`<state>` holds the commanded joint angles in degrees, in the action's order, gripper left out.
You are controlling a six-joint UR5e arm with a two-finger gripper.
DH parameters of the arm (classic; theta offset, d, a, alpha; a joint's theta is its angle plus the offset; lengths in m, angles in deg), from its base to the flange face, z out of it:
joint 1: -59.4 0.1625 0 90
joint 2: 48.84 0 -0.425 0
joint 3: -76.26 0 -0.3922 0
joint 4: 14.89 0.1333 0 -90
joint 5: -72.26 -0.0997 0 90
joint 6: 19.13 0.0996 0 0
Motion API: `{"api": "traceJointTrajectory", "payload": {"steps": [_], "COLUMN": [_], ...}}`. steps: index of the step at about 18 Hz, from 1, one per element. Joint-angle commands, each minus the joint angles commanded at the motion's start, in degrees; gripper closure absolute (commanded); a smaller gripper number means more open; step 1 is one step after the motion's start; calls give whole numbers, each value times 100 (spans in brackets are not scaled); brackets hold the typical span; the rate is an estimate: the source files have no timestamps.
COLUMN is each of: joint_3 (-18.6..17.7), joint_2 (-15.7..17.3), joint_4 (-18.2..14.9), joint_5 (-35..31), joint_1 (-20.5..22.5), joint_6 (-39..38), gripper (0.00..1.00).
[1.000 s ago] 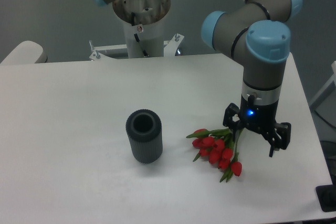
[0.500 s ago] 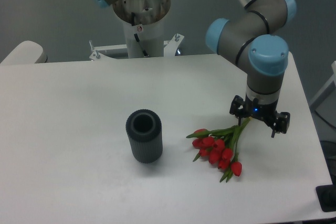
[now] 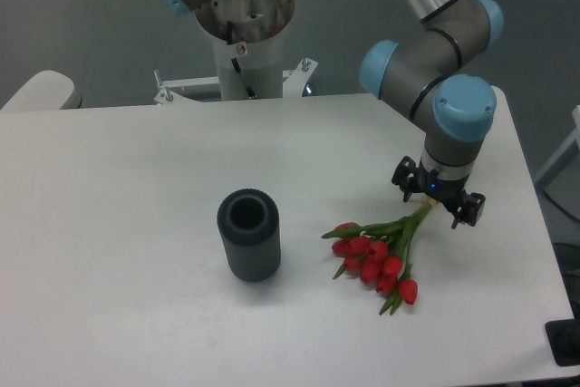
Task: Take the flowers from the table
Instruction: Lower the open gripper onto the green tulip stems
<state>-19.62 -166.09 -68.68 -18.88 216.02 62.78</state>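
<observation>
I need to grab the flowers [image 3: 376,256] by their green stems next, lifting them from the table with the red buds free.
The flowers [image 3: 376,256], a small bunch of red tulip buds with green stems, lie flat on the white table [image 3: 136,178] at the right front. The buds point toward the front and the stem ends toward the back right. My gripper [image 3: 431,207] hangs from the arm just over the stem ends. It is open, with one dark finger on each side of the stems, and it holds nothing.
A dark grey ribbed cylinder [image 3: 248,235] stands upright left of the flowers, its hollow top open. The robot's base column [image 3: 245,33] rises behind the table's far edge. The table's right edge runs close to the gripper.
The gripper has come down toward the stem ends and turned a little. The flowers and the cylinder have not moved.
</observation>
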Motion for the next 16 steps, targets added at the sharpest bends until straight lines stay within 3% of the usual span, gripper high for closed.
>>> {"api": "traceJointTrajectory", "payload": {"steps": [5,12,16], "joint_3": [-27,-273,-300], "joint_2": [-88,-272,-343], "joint_4": [18,658,712], "joint_5": [9,131,220], "joint_1": [-35,-123,-132], "joint_6": [-17,-35,-9], "gripper": [0,0,0]}}
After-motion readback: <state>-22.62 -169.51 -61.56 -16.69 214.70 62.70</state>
